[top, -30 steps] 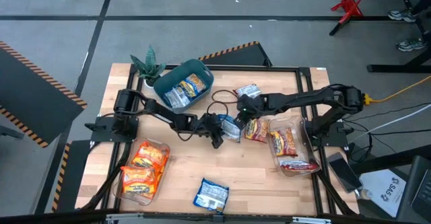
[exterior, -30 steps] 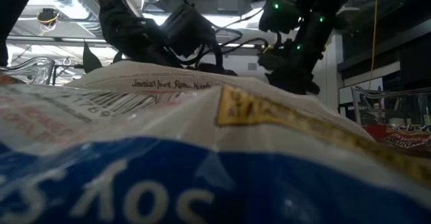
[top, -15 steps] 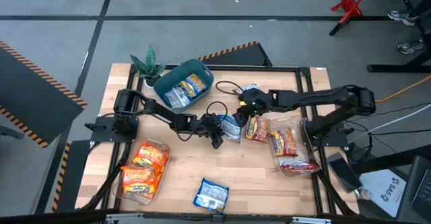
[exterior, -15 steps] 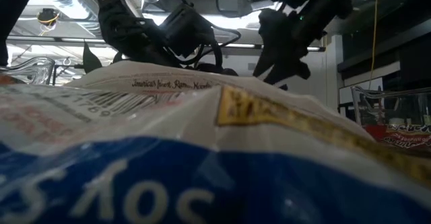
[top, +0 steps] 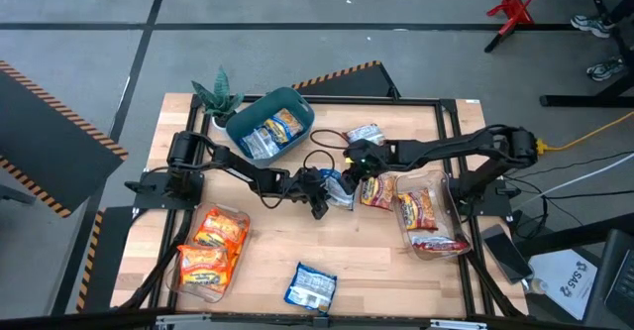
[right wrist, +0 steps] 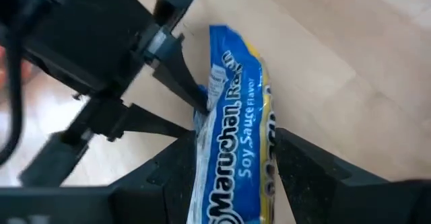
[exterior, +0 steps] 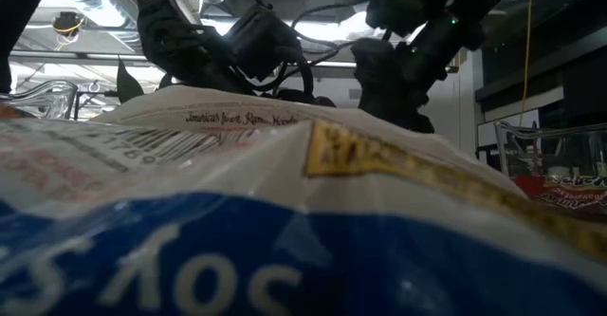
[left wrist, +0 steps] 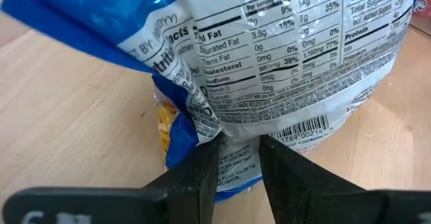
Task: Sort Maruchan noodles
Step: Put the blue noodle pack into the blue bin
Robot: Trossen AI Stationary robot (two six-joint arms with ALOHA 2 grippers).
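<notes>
The blue-white packet has to be sorted into the teal bin. My right gripper will grab the packet by its blue lettered side next.
A blue-white Maruchan noodle packet [top: 339, 188] is at the table's middle, between my two grippers. My left gripper [top: 323, 190] reaches in from the table's left and is shut on one end of the packet [left wrist: 269, 62]. My right gripper [top: 350, 170] comes from the right and is open, one finger on each side of the packet's other end [right wrist: 236, 96]; I cannot tell whether they touch it. Orange packets fill the left clear tray [top: 211, 249]. Red ones lie in the right clear tray [top: 443, 233]. My left gripper pinches the packet's sealed end edge [left wrist: 236, 135], below the barcode, between its two fingers. The fingers [right wrist: 180, 83] slant down at it from the table's left. The packet is tipped up on its side, printed back toward my left wrist; whether it rests on the table is hidden.
A teal bin [top: 297, 103] with packets and a small plant [top: 216, 94] stand at the far left. Loose packets lie at the far middle [top: 365, 134], beside the right tray [top: 376, 192] and by the near edge [top: 312, 286]. That last one [exterior: 285, 212] blocks most of the low view.
My right gripper rose and shifted sideways, tipping as it went, then came back over the blue-white packet. The packet and my left gripper stayed where they were.
</notes>
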